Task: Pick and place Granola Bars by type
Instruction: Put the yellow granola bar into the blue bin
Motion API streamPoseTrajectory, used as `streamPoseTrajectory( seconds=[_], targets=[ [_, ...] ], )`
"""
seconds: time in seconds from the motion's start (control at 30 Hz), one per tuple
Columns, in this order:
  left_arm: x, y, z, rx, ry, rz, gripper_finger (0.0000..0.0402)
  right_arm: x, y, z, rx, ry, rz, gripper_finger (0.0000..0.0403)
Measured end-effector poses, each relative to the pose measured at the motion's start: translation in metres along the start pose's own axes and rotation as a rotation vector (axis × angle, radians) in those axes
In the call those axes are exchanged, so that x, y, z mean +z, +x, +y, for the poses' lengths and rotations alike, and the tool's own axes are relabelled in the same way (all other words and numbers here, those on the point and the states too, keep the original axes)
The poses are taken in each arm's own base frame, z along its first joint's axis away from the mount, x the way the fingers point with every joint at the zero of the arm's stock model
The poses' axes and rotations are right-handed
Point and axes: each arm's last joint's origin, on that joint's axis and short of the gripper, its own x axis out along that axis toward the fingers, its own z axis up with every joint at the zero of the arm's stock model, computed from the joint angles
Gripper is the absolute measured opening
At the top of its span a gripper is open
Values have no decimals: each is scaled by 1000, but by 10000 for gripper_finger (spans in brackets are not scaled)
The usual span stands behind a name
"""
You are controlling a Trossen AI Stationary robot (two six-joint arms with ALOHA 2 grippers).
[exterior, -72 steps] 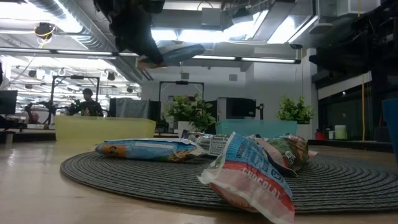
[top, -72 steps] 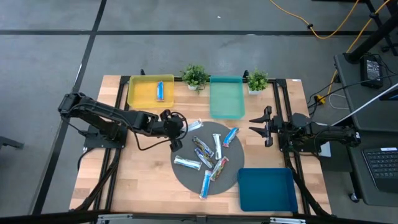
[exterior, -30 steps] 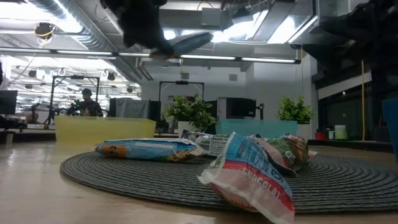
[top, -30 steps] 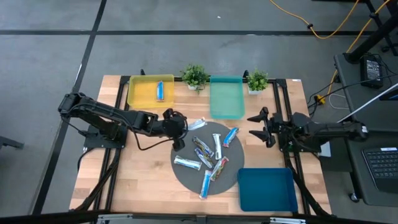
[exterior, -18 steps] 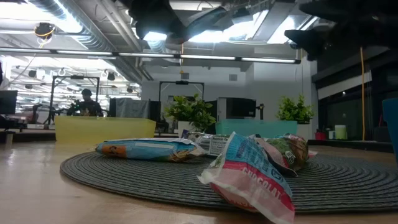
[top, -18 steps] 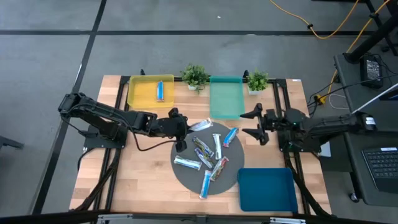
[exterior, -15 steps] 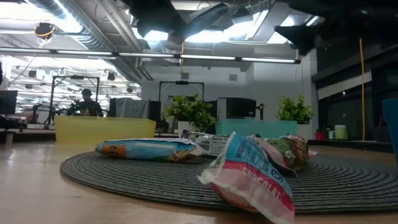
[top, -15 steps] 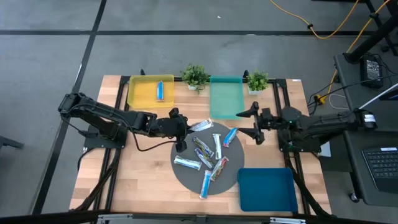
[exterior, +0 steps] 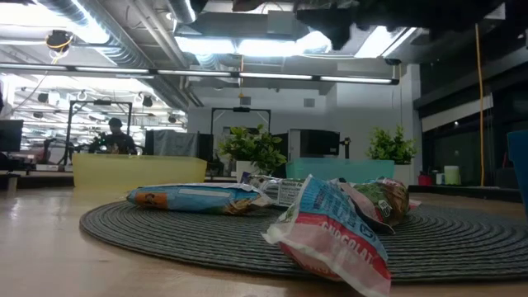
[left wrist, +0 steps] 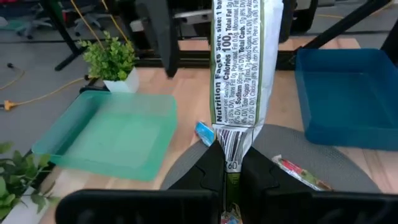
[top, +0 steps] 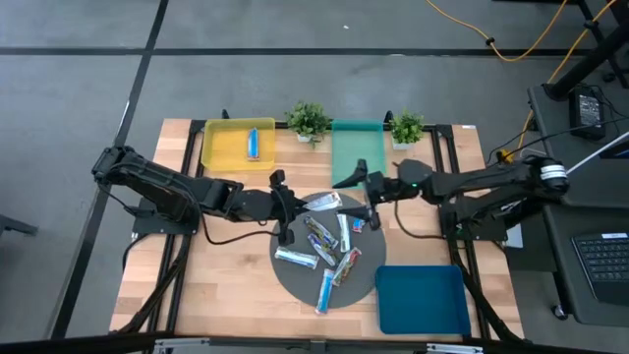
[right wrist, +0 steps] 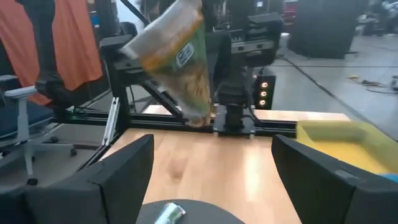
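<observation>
My right gripper needs to move up before it closes on the bar's loose end, because that end is above its spread fingers and closing now would miss.
My left gripper [top: 291, 205] is shut on a green-and-white granola bar [top: 322, 202], which it keeps above the far edge of the round grey mat [top: 366, 280]. The bar [left wrist: 238, 68] points toward the table's right. My right gripper [top: 355, 197] faces it from the right, open, with its fingers [right wrist: 118, 171] spread wide and the bar's free end [right wrist: 180, 62] ahead of them, untouched. Several more granola bars [top: 329, 258] lie flat on the mat. One blue bar [top: 253, 144] lies in the yellow tray [top: 221, 147]. My left gripper pinches the bar's sealed end [left wrist: 231, 154] between its two fingers. They come level from the table's left and lie along the bar. The bar sticks out ahead of them, slanting up toward its free end and lifted clear of the mat.
A teal tray [top: 357, 157] stands at the far edge beside the yellow tray, and a blue tray [top: 423, 300] at the near right. Two small potted plants [top: 309, 120] [top: 407, 126] flank the teal tray. Bare wood lies at the near left.
My right gripper has swung toward the table's left, from beside the right rail to just in front of the held bar, staying open. My left gripper has risen a little and gone slightly right with the bar, whose free end has tipped up out of the low view.
</observation>
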Motion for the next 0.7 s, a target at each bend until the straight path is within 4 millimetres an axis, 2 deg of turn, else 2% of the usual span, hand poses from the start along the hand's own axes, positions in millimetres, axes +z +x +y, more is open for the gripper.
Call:
streamPoseTrajectory(
  seconds=[0.23,0.5,0.7],
  targets=[
    [-3,0,1,15,-6,31,12,2,23,-3,60,-23,7,326],
    [-7,0,2,59,-5,58,12,12,22,1,107,-44,-73,326],
    [-7,1,2,60,-24,59,12,13,22,2,130,-46,-77,326]
  ],
)
